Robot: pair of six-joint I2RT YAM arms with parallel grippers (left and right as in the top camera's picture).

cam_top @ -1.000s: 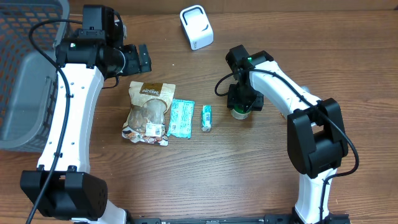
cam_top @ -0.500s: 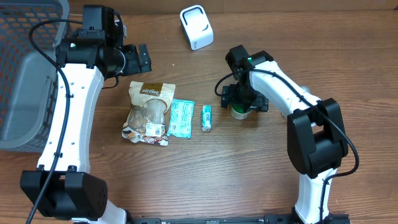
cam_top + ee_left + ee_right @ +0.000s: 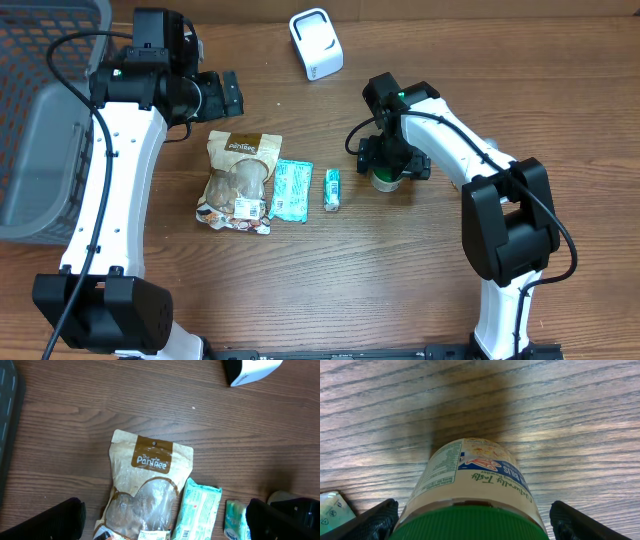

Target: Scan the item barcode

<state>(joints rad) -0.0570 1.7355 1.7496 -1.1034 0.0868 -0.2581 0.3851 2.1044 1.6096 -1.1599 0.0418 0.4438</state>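
Note:
My right gripper is ready to close on the jar: both fingers reach down past the edge of the green lid, on either side of the cream label.
A jar with a green lid and a cream label (image 3: 470,475) stands upright on the wooden table, right of centre (image 3: 385,181). My right gripper (image 3: 392,166) hangs over it, open, with one finger on each side of the lid (image 3: 472,521); both fingers stand close to the jar. The white barcode scanner (image 3: 315,43) sits at the back of the table, and its corner also shows in the left wrist view (image 3: 250,370). My left gripper (image 3: 222,95) hovers open and empty above the brown snack bag (image 3: 162,522).
A brown "PanTree" snack bag (image 3: 238,180), a teal wrapper (image 3: 291,190) and a small teal packet (image 3: 333,188) lie in a row left of the jar. A grey basket (image 3: 40,120) fills the far left edge.
My right gripper's jaws have spread apart around the jar, which stays standing on the table. The left arm has not moved.

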